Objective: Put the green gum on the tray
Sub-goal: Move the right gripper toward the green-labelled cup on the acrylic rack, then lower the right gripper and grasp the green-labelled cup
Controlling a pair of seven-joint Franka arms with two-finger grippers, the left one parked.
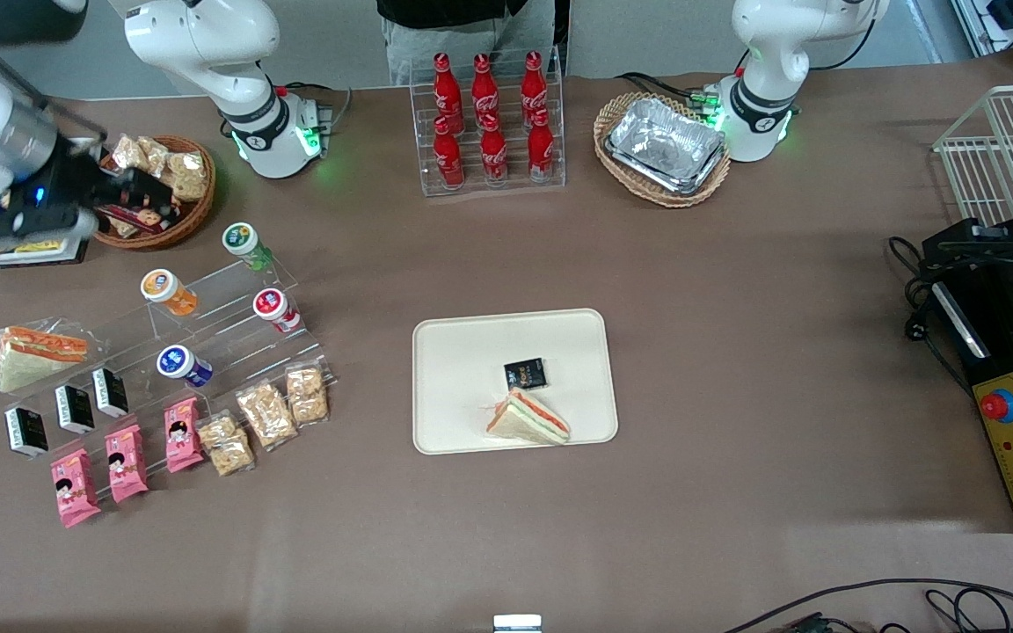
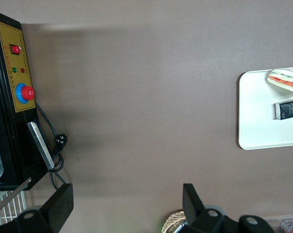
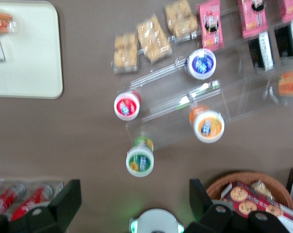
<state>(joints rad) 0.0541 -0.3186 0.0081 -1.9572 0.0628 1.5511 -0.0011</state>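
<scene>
The right gripper grabs the green gum bottle around its white-lidded top [image 1: 241, 238] next, to place the green gum on the tray [image 1: 471, 352].
The green gum [image 1: 243, 239], a green bottle with a white lid, stands on the top step of a clear acrylic stand, toward the working arm's end of the table. It also shows in the right wrist view [image 3: 140, 161]. The cream tray [image 1: 471, 352] lies mid-table and holds a sandwich [image 1: 528, 419] and a black packet [image 1: 525, 374]; its corner shows in the right wrist view [image 3: 25, 58]. My right gripper [image 1: 150, 192] hangs high over the snack basket, open and empty. In the wrist view the gripper [image 3: 132, 196] has wide-spread fingers, and the gum sits clear of them.
Orange-bodied [image 1: 169, 292], red-lidded [image 1: 274, 308] and blue-lidded [image 1: 181, 364] bottles share the stand. A wicker snack basket [image 1: 194, 215] sits under the gripper. Biscuit packs, pink packets, black packets and a wrapped sandwich [image 1: 36, 352] lie nearer the camera. A cola rack [image 1: 489, 123] and a foil-tray basket [image 1: 663, 149] stand farther away.
</scene>
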